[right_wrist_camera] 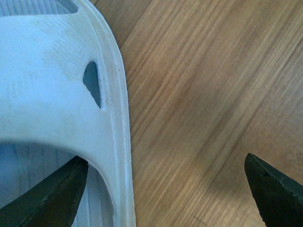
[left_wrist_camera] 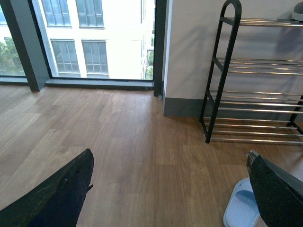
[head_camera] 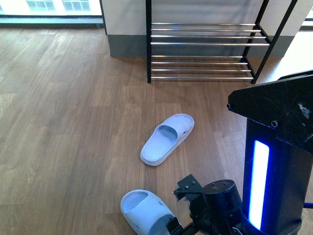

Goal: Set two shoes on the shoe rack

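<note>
My right gripper will next grab the strap's thin side edge (right_wrist_camera: pixel 116 172) on the slide, because the slide's broad strap (right_wrist_camera: pixel 45 85) is wider than my open fingers.
Two pale blue slides lie on the wood floor. One slide (head_camera: pixel 167 138) sits mid-floor in front of the shoe rack (head_camera: pixel 203 44), whose chrome bars run between black frames. The other slide (head_camera: pixel 146 211) is at the front view's lower edge, beside my right arm (head_camera: pixel 215 200). My right gripper (right_wrist_camera: pixel 164 161) is open astride this slide's side rim (right_wrist_camera: pixel 120 142): one finger is inside under the strap, the other over bare floor. My left gripper (left_wrist_camera: pixel 169 155) is open and holds nothing. It faces the rack (left_wrist_camera: pixel 222 71), with a slide (left_wrist_camera: pixel 239 208) by one finger.
My dark right arm with a blue light strip (head_camera: pixel 274 161) fills the front view's right side. A wall with a grey skirting (left_wrist_camera: pixel 182 106) stands behind the rack, with tall windows (left_wrist_camera: pixel 94 38) beside it. A grey thing (left_wrist_camera: pixel 298 14) shows at the top shelf's edge.
</note>
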Robot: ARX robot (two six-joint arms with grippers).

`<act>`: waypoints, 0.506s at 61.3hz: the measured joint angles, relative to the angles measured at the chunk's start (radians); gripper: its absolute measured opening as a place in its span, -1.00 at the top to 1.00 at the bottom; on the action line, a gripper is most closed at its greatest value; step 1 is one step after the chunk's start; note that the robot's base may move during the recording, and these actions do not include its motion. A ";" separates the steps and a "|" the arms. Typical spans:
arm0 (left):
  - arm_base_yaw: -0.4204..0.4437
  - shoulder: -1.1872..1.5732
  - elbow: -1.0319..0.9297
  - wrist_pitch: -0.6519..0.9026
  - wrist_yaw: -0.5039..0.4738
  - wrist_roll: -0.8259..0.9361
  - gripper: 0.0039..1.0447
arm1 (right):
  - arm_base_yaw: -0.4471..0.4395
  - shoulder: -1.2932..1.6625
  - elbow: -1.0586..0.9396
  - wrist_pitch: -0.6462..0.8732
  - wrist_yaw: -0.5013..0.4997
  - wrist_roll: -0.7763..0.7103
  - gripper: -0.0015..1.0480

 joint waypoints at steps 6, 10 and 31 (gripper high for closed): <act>0.000 0.000 0.000 0.000 0.000 0.000 -0.83 | 0.000 0.025 0.047 -0.011 -0.013 0.009 -0.82; 0.000 0.000 0.000 0.000 0.000 0.000 -0.83 | -0.002 0.042 0.074 -0.015 -0.027 0.014 -0.82; 0.000 0.000 0.000 0.000 0.000 0.000 -0.83 | -0.013 0.078 0.096 0.046 -0.098 0.058 -0.14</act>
